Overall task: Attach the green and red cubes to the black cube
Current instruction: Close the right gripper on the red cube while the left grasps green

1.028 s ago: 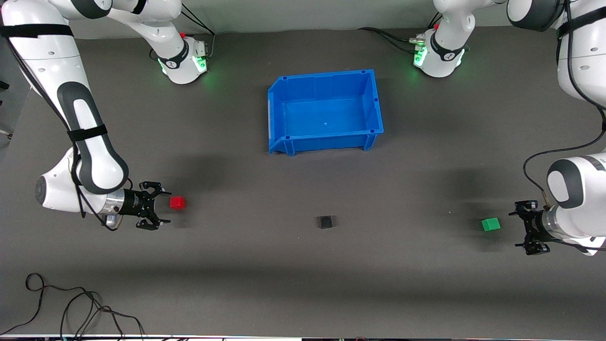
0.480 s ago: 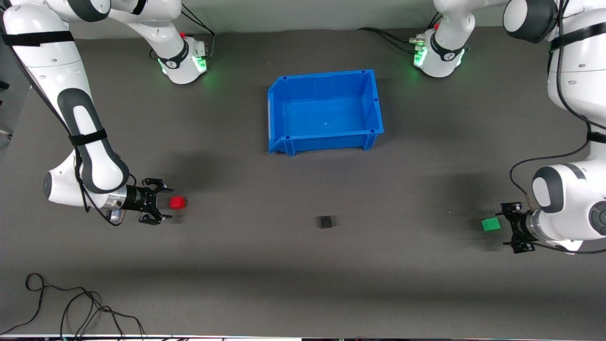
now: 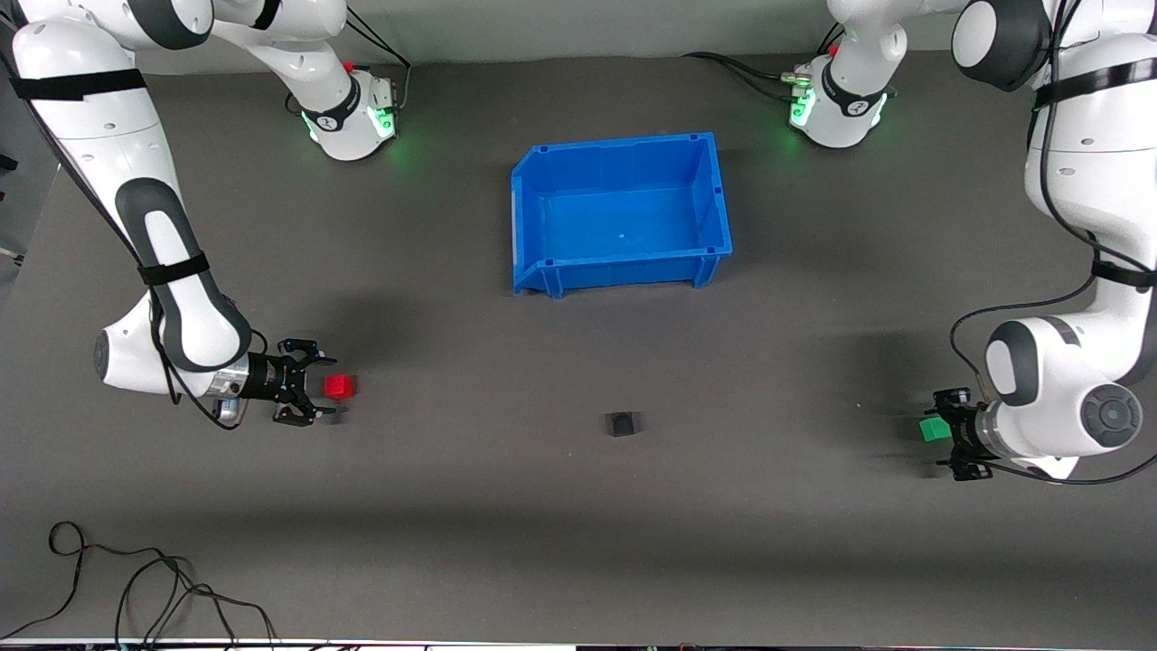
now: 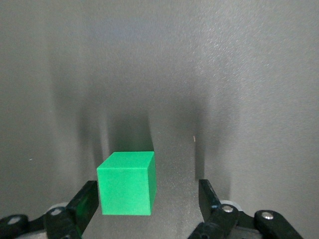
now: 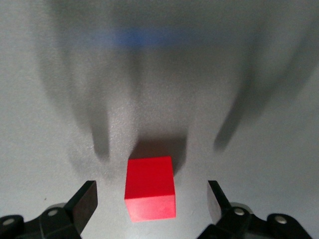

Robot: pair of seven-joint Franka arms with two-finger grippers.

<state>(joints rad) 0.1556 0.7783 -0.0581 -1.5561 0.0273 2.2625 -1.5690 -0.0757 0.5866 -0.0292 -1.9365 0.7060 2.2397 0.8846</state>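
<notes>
My right gripper's open fingers are on either side of the red cube, so it is time to close. Closing now would catch the red cube.
The red cube (image 3: 340,387) (image 5: 150,188) rests on the dark mat toward the right arm's end of the table. My right gripper (image 3: 318,387) (image 5: 150,201) is low around it and open, with a gap on each side of the cube. The green cube (image 3: 931,429) (image 4: 127,183) lies toward the left arm's end. My left gripper (image 3: 947,434) (image 4: 147,201) straddles it, open; the cube is close against one finger (image 4: 83,205) and well apart from the other. The black cube (image 3: 621,423) sits alone on the mat midway between the two.
A blue bin (image 3: 624,143) stands mid-table, farther from the front camera than the black cube. Loose black cables (image 3: 136,579) lie near the table's front edge at the right arm's end. Bare mat lies between each coloured cube and the black one.
Both grippers have come down toward the mat so each cube now sits between its fingers. The left gripper's fingers have narrowed a little. The cubes have not moved.
</notes>
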